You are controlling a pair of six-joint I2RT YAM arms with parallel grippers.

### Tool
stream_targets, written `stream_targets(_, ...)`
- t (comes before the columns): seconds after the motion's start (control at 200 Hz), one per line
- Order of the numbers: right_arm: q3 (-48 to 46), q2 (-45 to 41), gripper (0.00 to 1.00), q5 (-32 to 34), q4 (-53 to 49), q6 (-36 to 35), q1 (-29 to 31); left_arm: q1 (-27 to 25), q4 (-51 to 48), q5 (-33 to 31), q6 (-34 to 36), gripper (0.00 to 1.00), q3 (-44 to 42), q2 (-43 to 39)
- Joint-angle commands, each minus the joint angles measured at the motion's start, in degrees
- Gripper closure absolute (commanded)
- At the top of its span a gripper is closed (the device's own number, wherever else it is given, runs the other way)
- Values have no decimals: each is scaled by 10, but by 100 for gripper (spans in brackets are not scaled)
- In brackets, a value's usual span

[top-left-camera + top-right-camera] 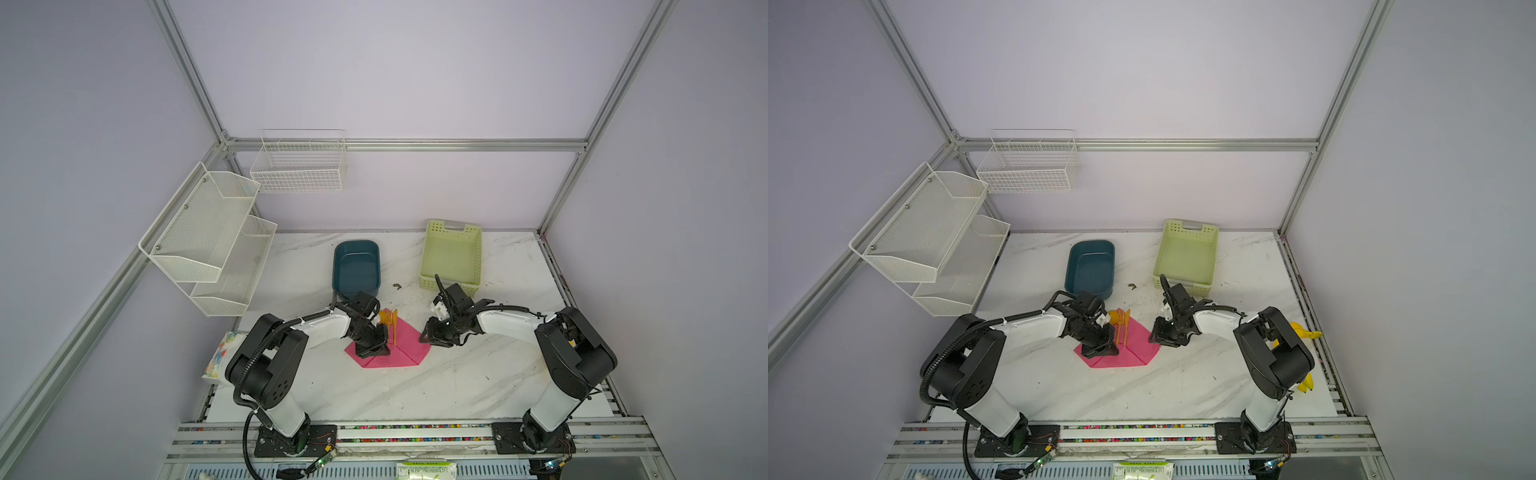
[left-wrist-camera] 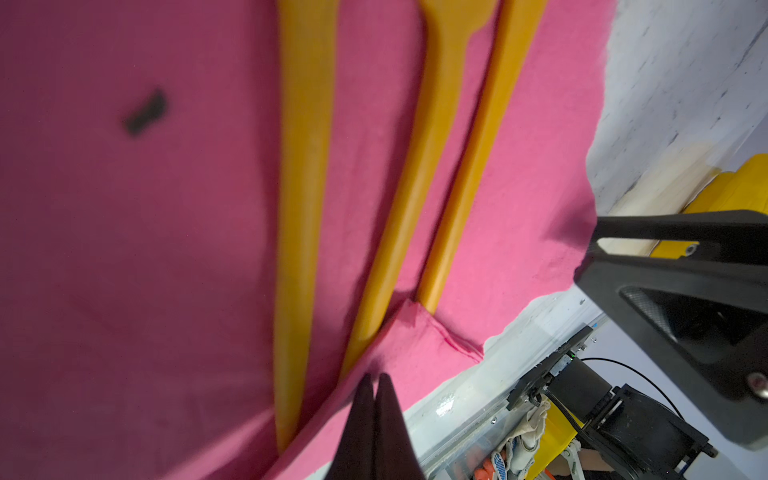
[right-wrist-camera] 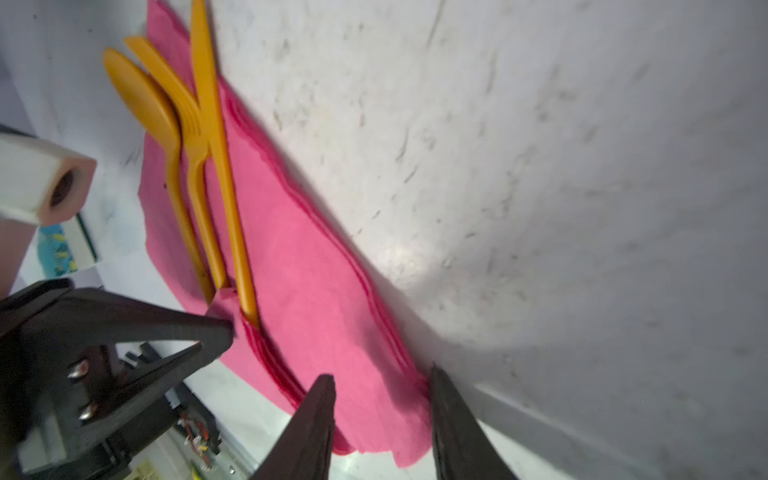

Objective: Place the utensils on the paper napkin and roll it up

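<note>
The robot's right gripper should next grab the paper napkin by its free side corner (image 1: 425, 345), to fold it over the utensils for rolling.
The pink paper napkin (image 1: 405, 347) (image 1: 1138, 347) lies flat in the middle of the table. Its near corner is folded up over the utensils' handle ends. The three orange utensils (image 1: 392, 324) (image 1: 1122, 323) lie side by side on it: spoon (image 3: 137, 95), fork (image 3: 195, 137) and knife (image 3: 220, 145). My left gripper (image 1: 378, 351) (image 2: 374, 376) is shut, its tips resting on the folded flap (image 2: 415, 332). No paper shows between its fingers. My right gripper (image 1: 428, 338) (image 3: 382, 374) is open, low over the napkin's right corner, with a finger on each side of it.
A dark blue tub (image 1: 356, 266) and a pale green basket (image 1: 451, 253) stand at the back of the table. White wire shelves (image 1: 208, 237) hang on the left wall. A floral packet (image 1: 220, 357) lies at the left edge, and yellow bananas (image 1: 1304, 332) behind the right arm.
</note>
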Motion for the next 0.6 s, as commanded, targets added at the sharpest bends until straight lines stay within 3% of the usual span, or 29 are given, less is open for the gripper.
stream_targets(0.0, -28, -1, 59, -87, 56, 25, 1, 0, -8, -6, 12, 100, 36, 5)
stream_targets(0.235, -39, -26, 58, -152, 114, 60, 1, 0, -9, -5, 11, 100, 36, 5)
stream_targets(0.595, -35, -67, 56, -90, 81, 57, -27, 0, -14, -9, 11, 100, 35, 2)
